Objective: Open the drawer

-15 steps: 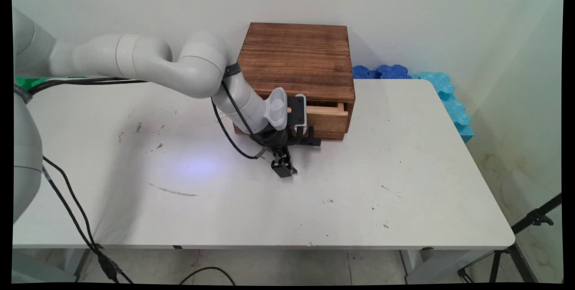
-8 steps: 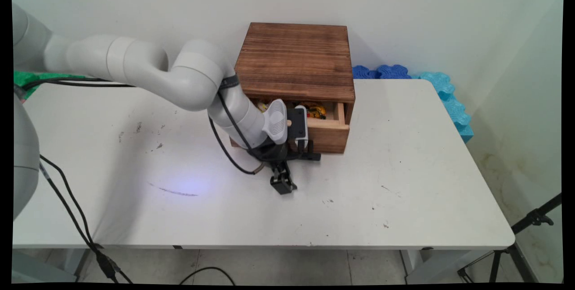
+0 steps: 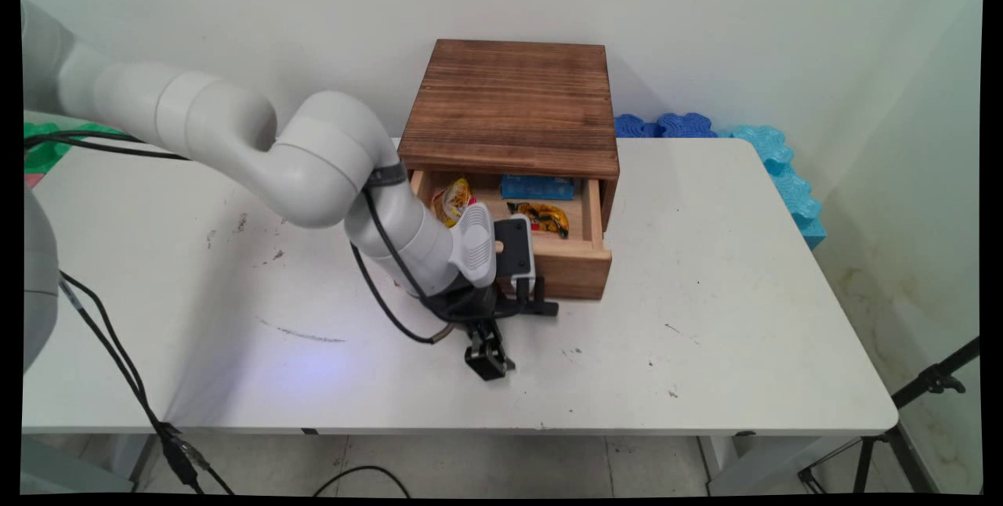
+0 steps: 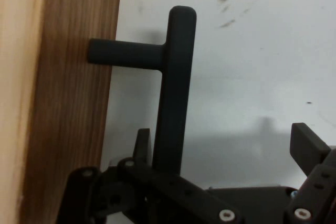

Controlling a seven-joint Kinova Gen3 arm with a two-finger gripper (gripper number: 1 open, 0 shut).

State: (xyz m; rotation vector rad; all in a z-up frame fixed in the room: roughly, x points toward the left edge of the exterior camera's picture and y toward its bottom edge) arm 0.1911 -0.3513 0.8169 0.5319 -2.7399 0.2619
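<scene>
My gripper stays open next and drags the black T-shaped handle with one finger behind its long crossbar, to pull the light-wood drawer [image 3: 572, 267] further open.
A dark wooden box [image 3: 513, 99] stands at the back of the white table [image 3: 705, 294], its light-wood drawer [image 3: 572, 267] slid out toward the near side. Inside lie a yellow-red packet [image 3: 454, 200], a blue packet [image 3: 537, 186] and a yellow-black packet [image 3: 546, 218]. My gripper [image 3: 501, 330] is low at the drawer's front, open, its fingers wide apart. The drawer's black T-shaped handle [image 4: 176, 87] stands between them, close against the left finger [image 4: 142, 140]; the right finger [image 4: 310, 145] is well clear of it. The handle [image 3: 537, 307] shows beside my hand in the main view.
Blue foam pieces [image 3: 666, 126] and cyan ones [image 3: 783, 169] lie by the table's back right corner. A green thing [image 3: 47, 149] lies at the far left. Black cables [image 3: 117, 357] hang from the arm. A tripod leg [image 3: 932, 384] stands at the lower right.
The drawer has slid out of the box toward the near side, with my gripper moving the same way at its handle. The packets inside have come into view.
</scene>
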